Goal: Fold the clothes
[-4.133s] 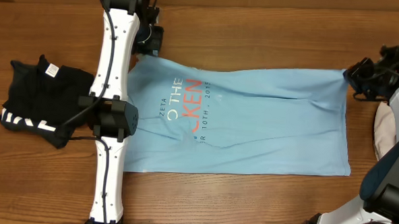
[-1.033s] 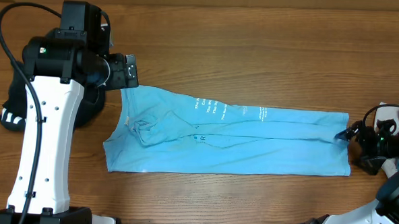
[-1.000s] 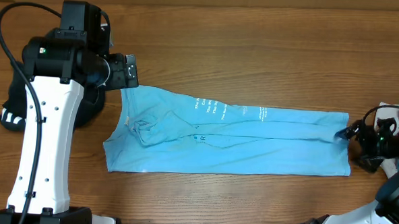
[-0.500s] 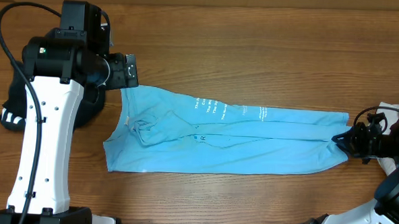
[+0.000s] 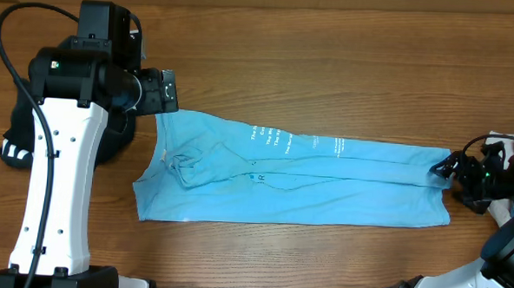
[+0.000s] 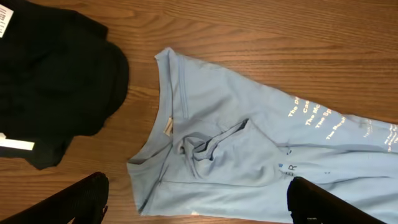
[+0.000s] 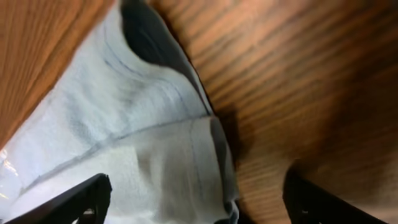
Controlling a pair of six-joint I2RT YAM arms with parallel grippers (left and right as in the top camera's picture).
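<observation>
My right gripper takes hold of the light-blue T-shirt by its loose hem corner (image 5: 442, 157), opposite the collar (image 5: 162, 148), next, to fold the hem end toward the collar.
The clothes' light-blue T-shirt (image 5: 299, 185) lies folded into a long strip across the table, white lettering up; its collar (image 6: 171, 118) is at the left end. A black garment (image 6: 56, 81) is bunched left of the collar, mostly hidden under my left arm in the overhead view. My left gripper (image 6: 196, 202) hovers open above the collar end, holding nothing. My right gripper (image 7: 196, 199) is open at the shirt's right end, low over the table. The hem corner (image 7: 211, 155) lies loose between its spread fingers; overhead it sits at the far right (image 5: 449, 172).
My white left arm (image 5: 60, 179) stands over the table's left side. A pale cloth (image 5: 499, 137) shows at the right edge behind my right arm. Bare wooden tabletop (image 5: 330, 69) surrounds the shirt.
My right gripper had pinched the shirt's right edge and drawn it inward; it has now opened, and the edge lies rumpled, its hem bent and gaping. The left arm has risen and moved aside, its gripper now open.
</observation>
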